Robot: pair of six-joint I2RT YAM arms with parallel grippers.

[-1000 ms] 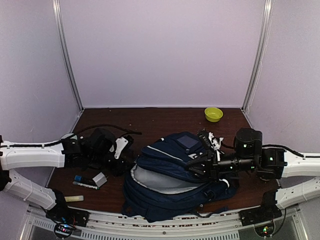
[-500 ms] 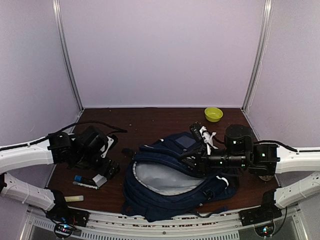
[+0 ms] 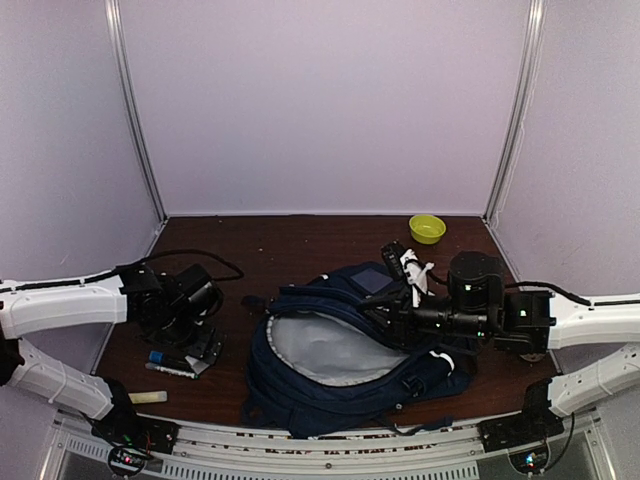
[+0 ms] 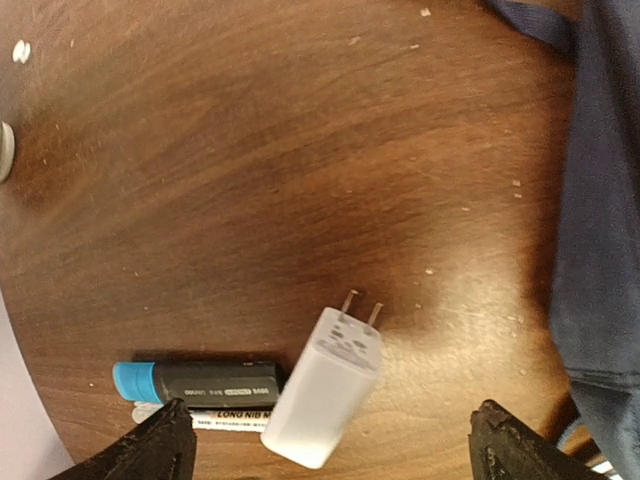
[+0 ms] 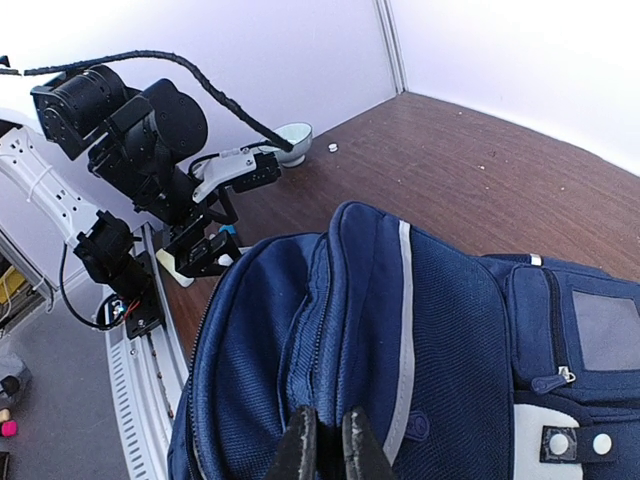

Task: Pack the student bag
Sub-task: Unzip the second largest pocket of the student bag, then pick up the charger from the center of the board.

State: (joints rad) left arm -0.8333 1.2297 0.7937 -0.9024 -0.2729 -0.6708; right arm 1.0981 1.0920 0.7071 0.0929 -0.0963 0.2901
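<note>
My left gripper lowers next, before it closes on the charger plug (image 3: 199, 365) (image 4: 325, 385). The plug lies between my open fingers, but they are still above the plug's top.
The student bag (image 3: 340, 385), navy with a white stripe, lies at the near middle of the table with its mouth agape and the grey lining (image 3: 320, 350) showing. My right gripper (image 5: 325, 442) is shut on a fold of the upper flap (image 5: 400, 300) and holds it up; from above the gripper (image 3: 385, 318) sits at the flap's right side. My left gripper (image 4: 335, 445) hangs open and wide over a white charger plug (image 4: 325, 385), its fingertips (image 4: 165, 440) on either side and touching nothing. From above the left gripper (image 3: 200, 345) is left of the bag.
A black marker with a blue cap (image 4: 195, 380) and a white pen (image 4: 225, 420) lie next to the charger. A pale yellow stick (image 3: 147, 397) rests by the left base. A green bowl (image 3: 427, 228) stands at the back right.
My left gripper has opened wide and moved left, away from the bag, to above the charger. The right gripper has drawn the flap up and the bag's mouth gapes wider.
</note>
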